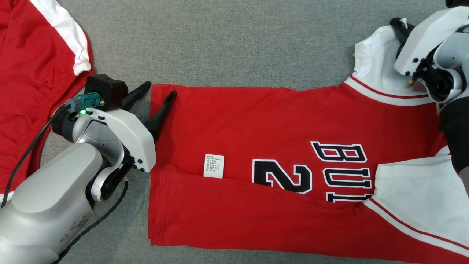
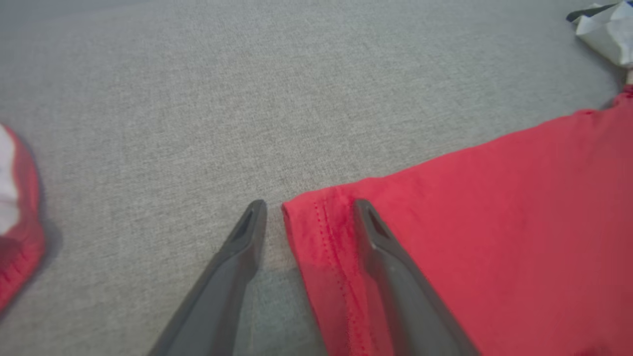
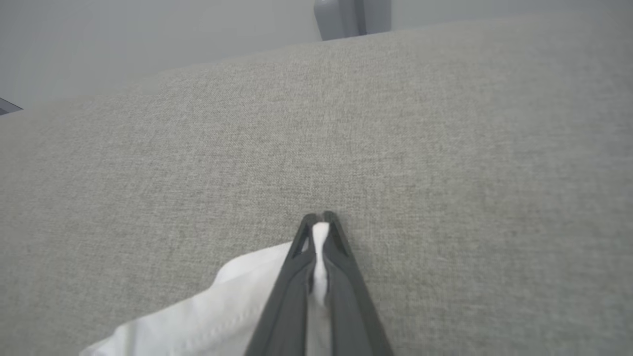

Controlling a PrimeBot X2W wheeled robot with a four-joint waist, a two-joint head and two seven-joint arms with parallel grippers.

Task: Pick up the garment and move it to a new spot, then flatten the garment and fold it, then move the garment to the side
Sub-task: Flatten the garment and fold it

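Note:
I should grab the jersey with my left gripper next by the free hem corner (image 1: 158, 91) on its unfolded side, as the jersey's body (image 1: 259, 123) lies flat on the grey cloth.
The garment (image 1: 256, 128) is a red jersey with white sleeves and black lettering, spread on the grey cloth surface with one long edge folded over. My left gripper (image 1: 159, 90) is open and straddles its far left hem corner. In the left wrist view one finger of this gripper (image 2: 309, 203) lies over the red cloth (image 2: 494, 222) and the other over the bare grey surface. My right gripper (image 1: 397, 25) is at the far right on the white sleeve (image 1: 377, 62). The right wrist view has this gripper (image 3: 320, 218) shut, with white sleeve cloth (image 3: 222, 306) pinched between the fingers.
Another red and white garment (image 1: 29, 73) lies at the far left, its edge also in the left wrist view (image 2: 15, 222). A black cable (image 1: 22, 161) trails from my left wrist. The grey surface (image 1: 238, 44) stretches beyond the jersey.

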